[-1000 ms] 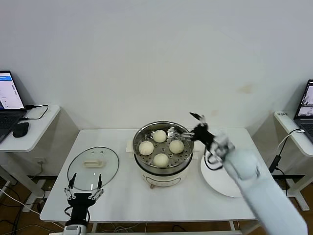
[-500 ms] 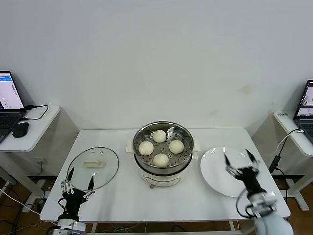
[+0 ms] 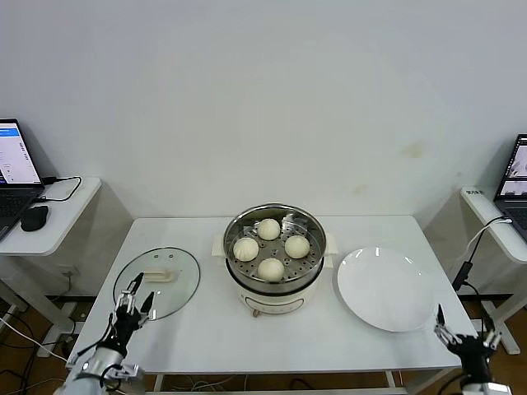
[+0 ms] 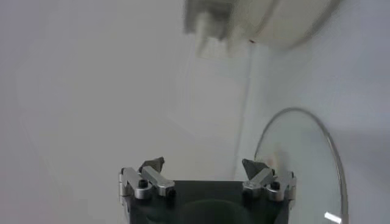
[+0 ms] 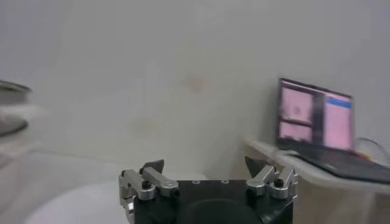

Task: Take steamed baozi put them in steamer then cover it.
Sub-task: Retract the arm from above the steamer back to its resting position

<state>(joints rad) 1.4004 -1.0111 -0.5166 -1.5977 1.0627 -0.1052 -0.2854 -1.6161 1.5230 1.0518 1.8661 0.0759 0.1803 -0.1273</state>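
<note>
I need to grab the glass lid by its cream handle (image 3: pixel 157 274) with my left gripper next. Then the lid can cover the steamer full of baozi (image 3: pixel 271 268).
Several cream-white steamed baozi (image 3: pixel 271 268) lie on the perforated tray inside the steel steamer (image 3: pixel 314 262) at the table's middle. The cover (image 3: pixel 169 290), a clear glass lid with a cream handle, lies flat on the table left of the steamer. My left gripper (image 3: pixel 137 295) stands open at the cover's near-left edge, holding nothing. Its wrist view shows the open left gripper (image 4: pixel 207 167), the cover (image 4: pixel 303 159) beside it and the steamer (image 4: pixel 277 24) farther off. My right gripper (image 3: pixel 467 333) is open and empty at the table's front right corner, and the right gripper (image 5: pixel 207 167) faces a wall.
An empty white plate (image 3: pixel 384 289) lies right of the steamer. Side desks carry a laptop (image 3: pixel 15 160) on the left and another laptop (image 5: pixel 315 120) on the right. Cables hang near both desks.
My right arm pulled back from the steamer's rim, over the plate, to the front right corner. My left gripper moved from the front edge up to the cover's near-left edge.
</note>
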